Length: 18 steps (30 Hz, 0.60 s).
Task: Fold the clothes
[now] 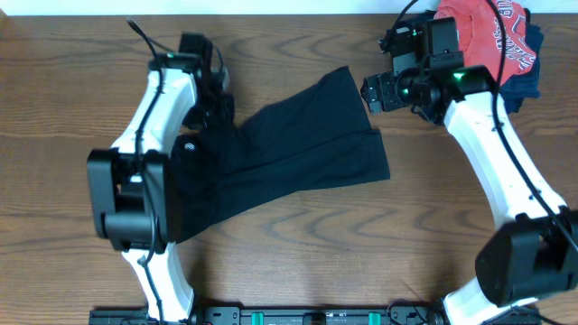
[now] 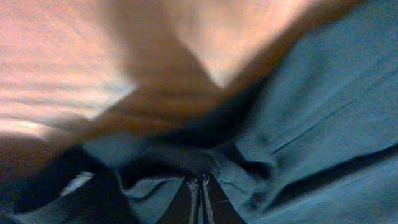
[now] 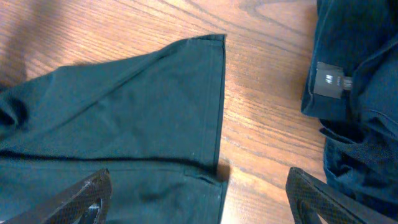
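Note:
My right gripper is to grab the black garment [image 1: 280,158] by its far hemmed corner [image 1: 346,73] next, so it can draw that edge of the garment over and fold it.
The black garment [image 1: 280,158] lies spread in a slanted band across the middle of the table. My left gripper [image 1: 209,101] is at its upper left part, shut on a bunched fold of the black fabric [image 2: 205,168]. My right gripper [image 1: 375,92] is open above the garment's upper right corner. In the right wrist view the garment's hemmed corner [image 3: 205,74] lies between my spread fingers [image 3: 199,199]. A small tag with white print [image 1: 191,150] shows on the garment near the left arm.
A red shirt with white lettering [image 1: 488,36] lies on a navy blue garment [image 1: 528,77] at the back right corner. The navy garment with a grey label [image 3: 328,81] fills the right side of the right wrist view. Bare wood surrounds the black garment.

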{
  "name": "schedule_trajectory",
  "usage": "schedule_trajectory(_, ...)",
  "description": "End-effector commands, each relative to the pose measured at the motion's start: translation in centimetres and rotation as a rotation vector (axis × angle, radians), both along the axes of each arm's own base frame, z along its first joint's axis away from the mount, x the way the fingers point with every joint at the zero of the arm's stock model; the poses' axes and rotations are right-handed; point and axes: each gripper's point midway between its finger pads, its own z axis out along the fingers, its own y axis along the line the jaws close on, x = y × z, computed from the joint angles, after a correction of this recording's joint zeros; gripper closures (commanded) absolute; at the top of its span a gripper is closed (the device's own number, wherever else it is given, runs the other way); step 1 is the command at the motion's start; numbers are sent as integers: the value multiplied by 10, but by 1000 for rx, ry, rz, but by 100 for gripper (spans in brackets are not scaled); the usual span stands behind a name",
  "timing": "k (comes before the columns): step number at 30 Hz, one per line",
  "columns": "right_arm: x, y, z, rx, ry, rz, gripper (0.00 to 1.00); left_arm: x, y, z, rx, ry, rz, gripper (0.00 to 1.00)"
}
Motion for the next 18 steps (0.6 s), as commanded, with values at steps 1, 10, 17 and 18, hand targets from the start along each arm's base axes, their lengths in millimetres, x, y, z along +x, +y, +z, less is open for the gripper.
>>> schedule_trajectory(1,10,3,0,0,-19,-11,12,21,6,74,10,-197,45,94)
schedule_trajectory(10,56,6,0,0,-166,-53,12,23,32,123,124,-333,157,94)
schedule_trajectory(17,96,35,-44,77,-206,-52,16,24,28,124,115,-333,174,94)
schedule_trajectory(18,100,39,-50,79,-213,-47,16,23,28,123,115,-331,172,94)
